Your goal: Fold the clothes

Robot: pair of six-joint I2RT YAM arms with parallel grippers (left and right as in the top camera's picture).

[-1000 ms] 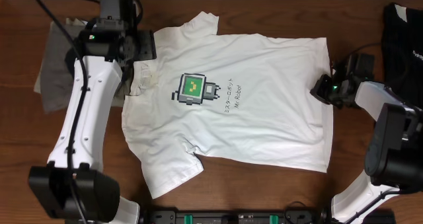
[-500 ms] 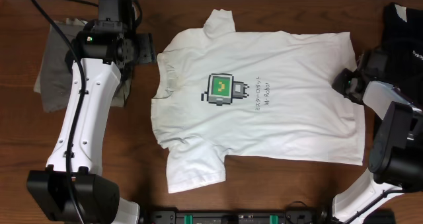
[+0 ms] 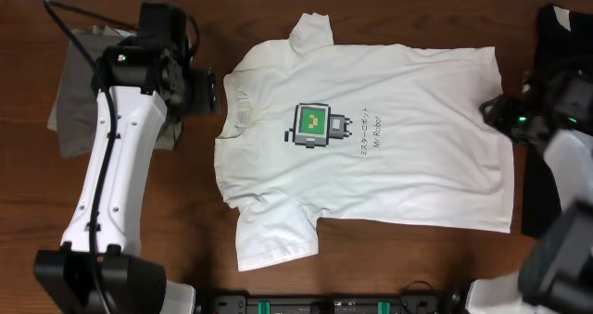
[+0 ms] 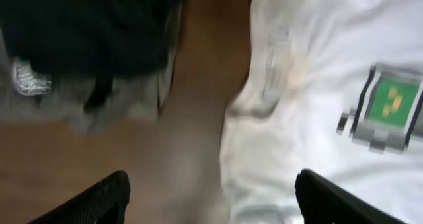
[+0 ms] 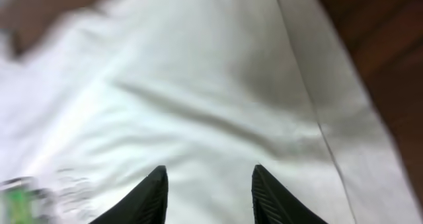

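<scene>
I should pick up the white T-shirt (image 3: 389, 166) by its near sleeve next with my left gripper. Then I can fold the T-shirt's side inward over the print.
The white T-shirt (image 3: 389, 166) lies spread flat, print up, collar to the left and hem to the right. Its green pixel-robot print (image 3: 313, 125) also shows in the left wrist view (image 4: 386, 108). My left gripper (image 3: 211, 90) is open and empty just left of the collar; in the left wrist view (image 4: 211, 194) its fingers straddle bare wood and the shirt's edge (image 4: 310, 92). My right gripper (image 3: 496, 110) is open and empty at the hem; in the right wrist view (image 5: 208, 181) it hangs over white cloth (image 5: 211, 85).
A grey-olive garment (image 3: 69, 106) lies at the far left, partly under my left arm, and shows in the left wrist view (image 4: 86, 108). A black garment (image 3: 565, 27) lies at the back right. Brown table (image 3: 176, 203) surrounds the shirt.
The shirt has slid right and flattened out. My left gripper has opened a bit more and stays at the left. My right gripper has moved right and opened off the hem.
</scene>
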